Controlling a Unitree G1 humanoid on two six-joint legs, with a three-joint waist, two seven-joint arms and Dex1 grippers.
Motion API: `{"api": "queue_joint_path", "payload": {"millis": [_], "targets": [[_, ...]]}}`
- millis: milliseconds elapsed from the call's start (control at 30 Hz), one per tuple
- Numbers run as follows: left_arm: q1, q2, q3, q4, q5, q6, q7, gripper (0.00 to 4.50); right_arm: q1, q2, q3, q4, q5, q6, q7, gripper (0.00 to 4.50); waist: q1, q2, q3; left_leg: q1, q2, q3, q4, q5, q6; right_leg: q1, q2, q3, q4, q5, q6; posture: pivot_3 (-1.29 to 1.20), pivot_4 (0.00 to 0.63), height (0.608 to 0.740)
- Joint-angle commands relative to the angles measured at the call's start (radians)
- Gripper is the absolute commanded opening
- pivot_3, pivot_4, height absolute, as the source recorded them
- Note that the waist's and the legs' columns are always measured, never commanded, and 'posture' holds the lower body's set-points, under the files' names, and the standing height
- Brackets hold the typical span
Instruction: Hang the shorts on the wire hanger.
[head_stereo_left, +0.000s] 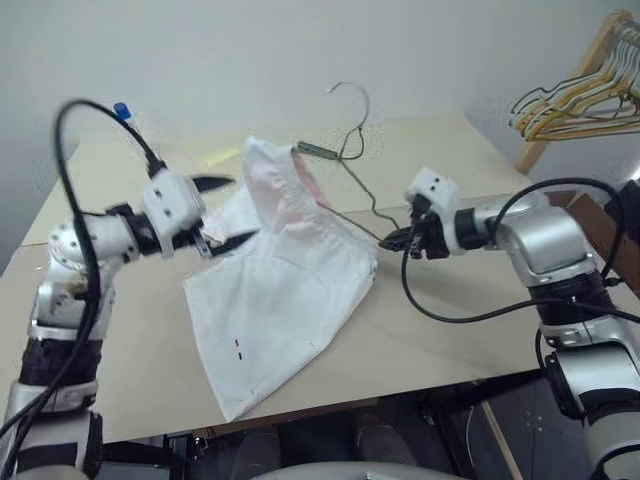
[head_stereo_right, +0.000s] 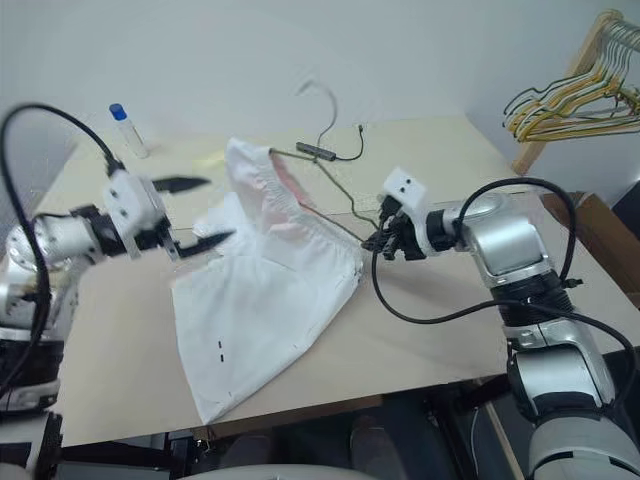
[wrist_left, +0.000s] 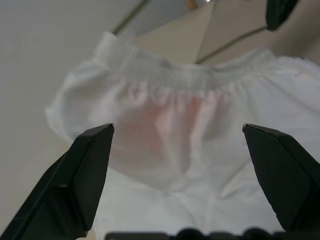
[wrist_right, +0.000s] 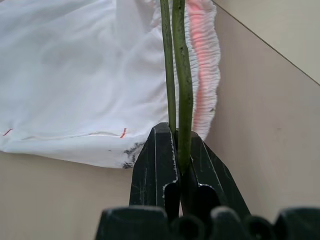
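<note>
The legs of the shorts lie flat on the tabletop, so my left gripper needs to grab the raised end of the waistband (head_stereo_left: 262, 152) next, to hang the shorts (head_stereo_left: 275, 300).
The white shorts (head_stereo_left: 275, 300) lie on the tan table (head_stereo_left: 440, 330), their gathered waistband (wrist_left: 185, 75) lifted with a faint pink patch inside. The wire hanger (head_stereo_left: 352, 165) is held tilted above the table, its hook up at the back and its wire running under the raised waistband. My right gripper (head_stereo_left: 393, 240) is shut on the hanger's wires (wrist_right: 182, 75) beside the shorts' edge. To the left of the raised waistband, my left gripper (head_stereo_left: 228, 212) hangs open with nothing between its fingers (wrist_left: 90, 170).
A bunch of yellowish and dark hangers on a wooden rack (head_stereo_left: 585, 85) stands at the back right. A small blue-capped bottle (head_stereo_right: 125, 125) and a yellow slip (head_stereo_left: 220, 157) sit at the table's back left. A brown box (head_stereo_left: 605, 235) flanks the right edge.
</note>
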Motion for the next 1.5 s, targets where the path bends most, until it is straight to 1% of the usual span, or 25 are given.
{"api": "queue_joint_path", "payload": {"millis": [33,100,200,367,433,567,633,700,800,900,967,1000,1067,1133,1333,1433,1500], "targets": [[-0.085,0.037,0.066,0.032,-0.065,-0.004,-0.035,4.48,-0.029,0.007,0.037,-0.060,-0.042,-0.090,-0.004,0.00,0.001,0.000,0.000,0.000,0.000,0.000,0.000,0.000,0.000,0.000,0.000,0.000,0.000,0.000,0.000,0.04,0.000,0.740],[-0.133,0.061,0.070,0.092,-0.082,-0.026,-0.090,4.48,-0.035,0.027,0.042,-0.067,-0.031,-0.097,0.002,0.00,-0.001,0.000,0.000,0.000,0.000,0.000,0.000,0.000,0.000,0.000,0.000,0.000,0.000,0.000,0.000,0.06,0.000,0.740],[-0.216,0.108,0.034,0.243,-0.062,-0.070,-0.209,4.48,-0.031,0.044,0.080,-0.085,-0.060,-0.142,0.000,0.00,0.000,0.000,0.000,0.000,0.000,0.000,0.000,0.000,0.000,0.000,0.001,-0.001,0.001,0.000,0.000,0.06,0.000,0.740],[-0.352,0.150,-0.025,0.477,-0.115,-0.041,-0.546,4.48,-0.029,0.063,0.107,-0.116,-0.057,-0.163,0.027,0.00,0.000,0.000,0.000,0.000,0.000,-0.001,0.000,0.000,0.000,0.000,0.001,-0.002,0.000,0.000,-0.001,0.06,0.000,0.740],[-0.402,0.161,-0.074,0.559,-0.111,-0.043,-0.629,4.48,-0.030,0.063,0.123,-0.131,-0.065,-0.177,0.038,0.00,0.000,0.000,0.000,-0.001,0.000,-0.001,0.001,0.000,0.000,0.000,0.001,-0.002,0.000,0.000,0.000,0.05,0.000,0.740],[-0.450,0.205,-0.230,0.616,-0.145,-0.090,-0.641,4.48,-0.026,0.068,0.138,-0.150,-0.079,-0.177,0.032,0.00,0.000,0.000,0.000,-0.006,0.000,-0.002,0.002,0.000,0.000,-0.004,0.001,-0.003,0.001,0.000,0.000,0.04,0.000,0.740],[-0.477,0.219,-0.310,0.640,-0.154,-0.112,-0.641,4.48,-0.023,0.065,0.149,-0.160,-0.089,-0.177,0.032,0.00,0.001,-0.001,-0.001,-0.012,0.000,-0.002,0.004,0.000,0.000,-0.012,0.001,-0.003,0.004,0.000,-0.001,0.03,0.000,0.740],[-0.491,0.233,-0.366,0.653,-0.174,-0.139,-0.641,4.48,-0.020,0.060,0.155,-0.167,-0.099,-0.180,0.032,0.00,0.001,-0.001,0.000,-0.015,0.000,-0.002,0.007,0.000,0.000,-0.016,0.001,-0.002,0.009,0.000,-0.001,0.03,0.000,0.740],[-0.511,0.241,-0.443,0.675,-0.195,-0.147,-0.641,4.48,-0.014,0.060,0.157,-0.175,-0.108,-0.176,0.029,0.00,-0.001,-0.001,0.000,-0.015,0.000,-0.003,0.007,0.000,0.000,-0.016,0.001,-0.002,0.010,0.000,-0.001,0.02,0.000,0.740],[-0.529,0.247,-0.503,0.696,-0.208,-0.150,-0.641,3.92,-0.010,0.059,0.159,-0.182,-0.111,-0.167,0.030,0.00,-0.002,-0.001,0.000,-0.015,0.000,-0.002,0.007,0.000,0.000,-0.016,0.001,-0.002,0.010,0.000,-0.001,0.01,0.000,0.740],[-0.529,0.254,-0.537,0.706,-0.203,-0.166,-0.641,3.38,-0.011,0.062,0.157,-0.183,-0.113,-0.158,0.028,0.00,-0.004,-0.001,0.000,-0.015,0.000,-0.002,0.007,0.000,0.000,-0.016,0.001,-0.002,0.010,0.000,-0.001,0.01,0.000,0.740],[-0.530,0.255,-0.548,0.712,-0.202,-0.170,-0.641,2.99,-0.011,0.063,0.156,-0.183,-0.114,-0.154,0.027,0.00,-0.005,-0.001,0.000,-0.015,0.000,-0.002,0.007,0.000,0.000,-0.016,0.001,-0.002,0.010,0.000,-0.001,0.01,0.000,0.740],[-0.537,0.245,-0.553,0.731,-0.193,-0.174,-0.641,2.43,-0.012,0.064,0.156,-0.181,-0.118,-0.153,0.028,0.00,-0.004,-0.001,0.000,-0.015,0.000,-0.002,0.007,0.000,0.000,-0.016,0.001,-0.002,0.010,0.000,-0.001,0.01,0.000,0.740],[-0.544,0.240,-0.559,0.742,-0.186,-0.178,-0.641,1.76,-0.013,0.065,0.160,-0.179,-0.123,-0.155,0.027,0.00,-0.004,-0.001,0.000,-0.015,0.000,-0.002,0.007,0.000,0.000,-0.016,0.001,-0.002,0.010,0.000,-0.001,0.01,0.000,0.740],[-0.547,0.232,-0.561,0.757,-0.176,-0.201,-0.641,0.01,-0.016,0.075,0.153,-0.179,-0.123,-0.154,0.020,0.00,-0.004,-0.001,0.000,-0.015,0.000,-0.002,0.007,0.000,0.000,-0.016,0.001,-0.002,0.010,0.000,-0.001,0.01,0.000,0.740],[-0.547,0.216,-0.529,0.768,-0.149,-0.221,-0.641,0.01,-0.005,0.089,0.142,-0.174,-0.138,-0.188,-0.013,0.00,-0.004,-0.001,0.000,-0.015,0.000,-0.002,0.008,0.000,0.000,-0.016,0.001,-0.002,0.010,0.000,-0.001,0.00,0.000,0.740],[-0.546,0.212,-0.514,0.762,-0.136,-0.229,-0.641,0.01,0.010,0.097,0.134,-0.164,-0.154,-0.257,-0.040,0.00,-0.004,-0.001,-0.001,-0.015,0.000,-0.002,0.008,0.000,0.000,-0.016,0.001,-0.002,0.010,0.000,-0.001,0.00,0.000,0.740]]}}
